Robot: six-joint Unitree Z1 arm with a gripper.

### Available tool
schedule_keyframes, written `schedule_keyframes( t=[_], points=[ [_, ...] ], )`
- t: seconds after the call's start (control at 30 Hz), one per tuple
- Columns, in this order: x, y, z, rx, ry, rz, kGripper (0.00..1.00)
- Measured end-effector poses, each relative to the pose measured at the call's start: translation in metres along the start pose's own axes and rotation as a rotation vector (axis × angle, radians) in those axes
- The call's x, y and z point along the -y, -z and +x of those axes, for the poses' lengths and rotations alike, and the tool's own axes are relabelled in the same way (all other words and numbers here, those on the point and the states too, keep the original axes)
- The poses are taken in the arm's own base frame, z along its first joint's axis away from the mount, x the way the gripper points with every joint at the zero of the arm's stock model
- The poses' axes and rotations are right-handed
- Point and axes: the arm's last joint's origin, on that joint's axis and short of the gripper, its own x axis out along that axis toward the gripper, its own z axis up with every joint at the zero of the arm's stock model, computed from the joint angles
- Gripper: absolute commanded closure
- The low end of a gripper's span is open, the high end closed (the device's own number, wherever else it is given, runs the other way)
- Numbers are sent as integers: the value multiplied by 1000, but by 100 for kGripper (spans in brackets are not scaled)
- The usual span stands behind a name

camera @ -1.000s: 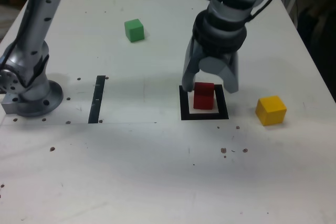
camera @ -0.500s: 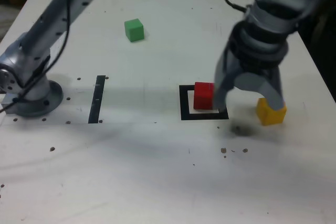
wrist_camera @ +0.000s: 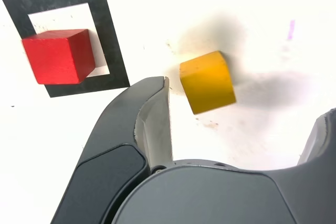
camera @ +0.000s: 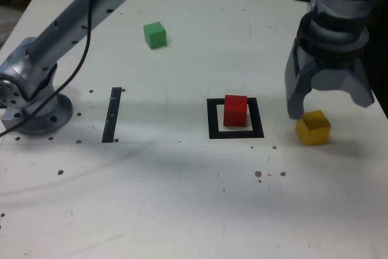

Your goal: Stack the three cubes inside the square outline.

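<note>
My gripper is going to build the stack on the red cube [camera: 235, 110], so next it will grab the yellow cube [camera: 313, 128] by its opposite sides.
The red cube [camera: 235, 110] [wrist_camera: 59, 56] stands alone inside the square outline [camera: 212, 127] [wrist_camera: 113, 40]. To its right in the exterior view lies the yellow cube [camera: 313, 128] [wrist_camera: 207, 82] on the white table. My gripper [camera: 330, 106] hangs just above the yellow cube, open, its fingers [wrist_camera: 152, 124] spread wide with nothing between them. The green cube [camera: 155, 34] rests far back on the exterior view's left, apart from the others.
The arm's base [camera: 30, 104] is bolted at the exterior view's left. A straight black tape strip [camera: 113, 114] lies between the base and the outline. The table's right edge [camera: 371, 83] runs close behind the gripper.
The gripper let go of the red cube in the outline, rose, opened wide and swung right to hang over the yellow cube.
</note>
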Motion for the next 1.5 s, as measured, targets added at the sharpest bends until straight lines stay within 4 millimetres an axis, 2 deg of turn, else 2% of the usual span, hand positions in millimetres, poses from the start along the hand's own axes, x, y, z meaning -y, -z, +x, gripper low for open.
schedule_keyframes(
  t=[0.13, 0.3, 0.47, 0.63, 0.93, 1.03, 1.27, 1.5],
  points=[
    [2, -1, 20, -65, 0, 5, 5],
    [5, -8, 33, -75, 15, 5, 6],
    [6, -15, 41, -71, 18, 3, 12],
    [5, -19, 51, -82, -8, -10, 23],
    [2, -20, 52, -78, -26, -16, 58],
    [3, -21, 52, -67, -13, -18, 67],
    [7, -28, 55, -35, 60, -32, 72],
    [7, -27, 54, -41, 55, -33, 81]
  ],
)
